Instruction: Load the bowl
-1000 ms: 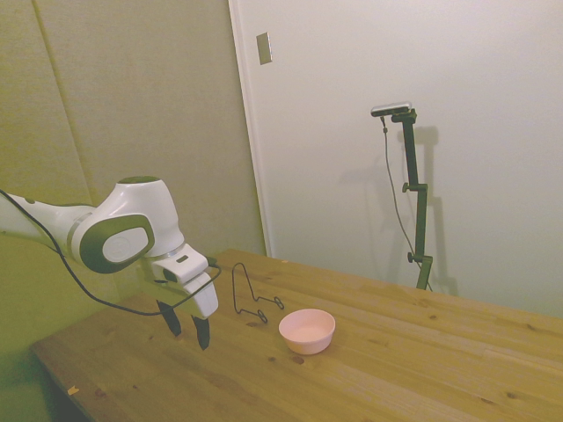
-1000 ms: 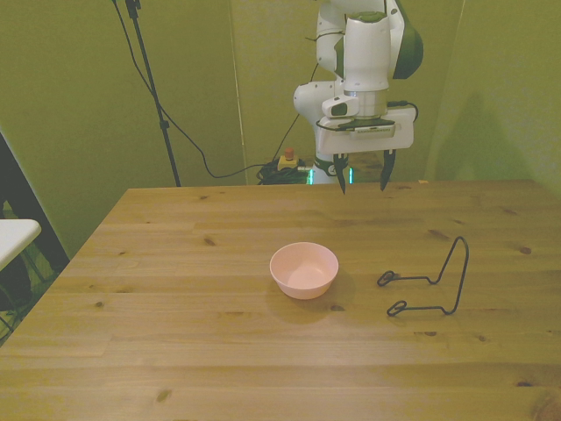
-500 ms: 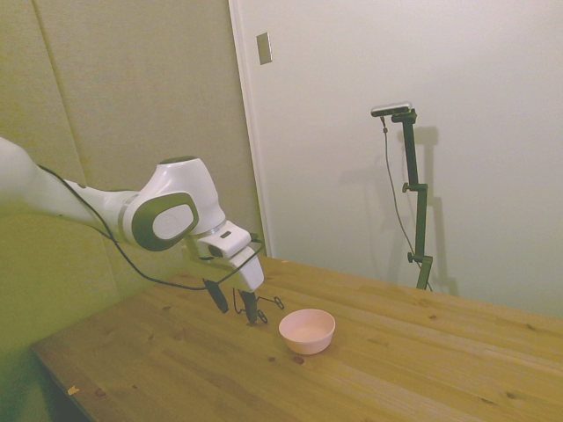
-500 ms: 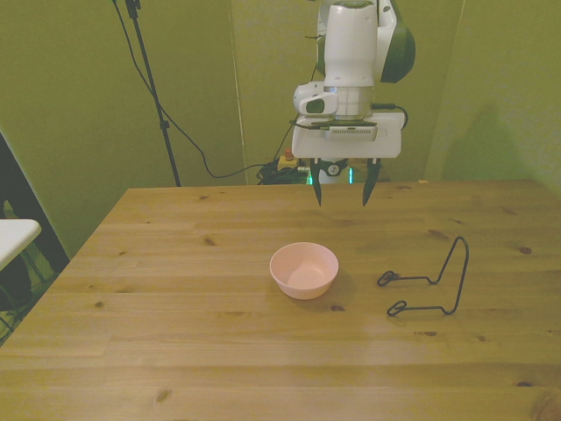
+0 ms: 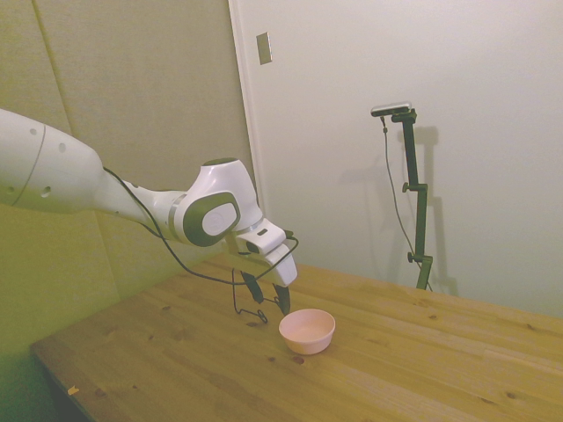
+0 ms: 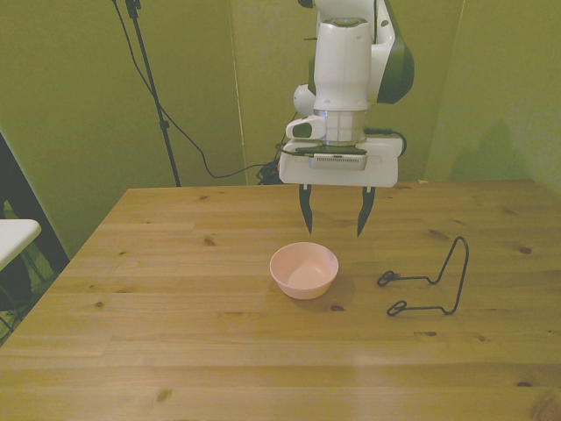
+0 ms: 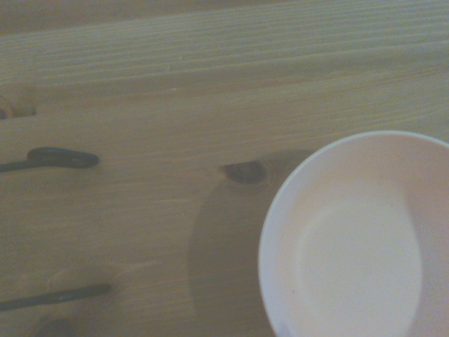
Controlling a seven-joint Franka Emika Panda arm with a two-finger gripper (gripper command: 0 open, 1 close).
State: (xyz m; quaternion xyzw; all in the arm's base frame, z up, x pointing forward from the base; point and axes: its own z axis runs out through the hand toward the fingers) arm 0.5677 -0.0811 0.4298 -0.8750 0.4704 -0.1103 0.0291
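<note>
My gripper grabs the bowl (image 6: 304, 269) by its thin rim (image 6: 304, 244) next, since the bowl is round and wider than my open fingers.
The pale pink bowl (image 6: 304, 269) stands upright and empty near the middle of the wooden table (image 6: 175, 351); the side view shows the bowl (image 5: 307, 331) too, and the wrist view sees the bowl (image 7: 365, 246) from close above. My gripper (image 6: 332, 223) hangs open in the air just behind and above the bowl, with nothing between its fingers. In the side view the gripper (image 5: 267, 298) is slightly left of the bowl and above the table.
A black bent-wire stand (image 6: 429, 281) rests on the table at the front view's right of the bowl; the wire stand (image 5: 251, 296) sits behind the gripper in the side view, and its feet (image 7: 49, 159) show in the wrist view.
The arm has reached forward, carrying the open gripper from the table's far edge to just behind the bowl. Bowl and wire stand have not moved.
</note>
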